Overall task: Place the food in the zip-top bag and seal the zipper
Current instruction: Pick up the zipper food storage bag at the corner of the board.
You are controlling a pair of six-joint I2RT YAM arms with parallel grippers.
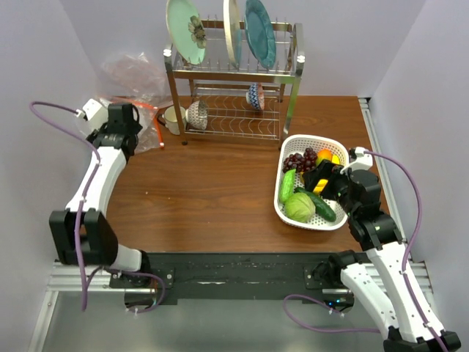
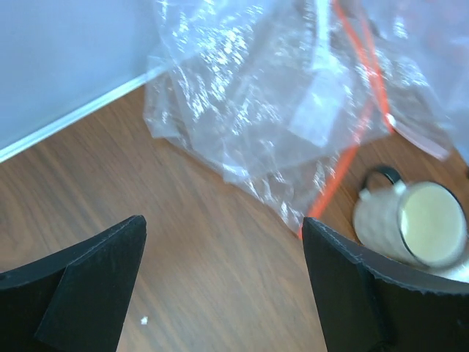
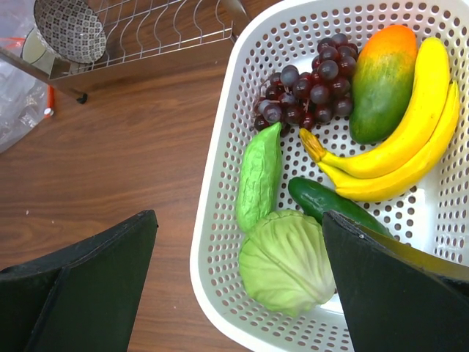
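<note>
The orange-red zipper should stay free for placing food. My left gripper next needs to take hold of the zip-top bag (image 2: 249, 103) by its near clear plastic edge (image 2: 249, 180).
The food lies in a white mesh basket (image 1: 293, 144) at the right: a green cabbage (image 3: 286, 264), a pale cucumber (image 3: 259, 178), a dark cucumber (image 3: 326, 205), bananas (image 3: 410, 139), an orange-green fruit (image 3: 382, 73) and purple grapes (image 3: 308, 92). My right gripper (image 3: 238, 216) is open and empty, hovering over the basket's left rim and the cabbage. The zip-top bag (image 2: 249, 103) lies crumpled at the back left, its orange-red zipper (image 2: 344, 158) trailing toward me. My left gripper (image 2: 223, 224) is open and empty, well above the table in front of the bag.
A white mug (image 2: 414, 227) stands right of the bag. A steel dish rack (image 1: 234, 81) with plates and bowls fills the back middle. A pale label patch (image 2: 315, 110) shows in the plastic. Walls close in on both sides.
</note>
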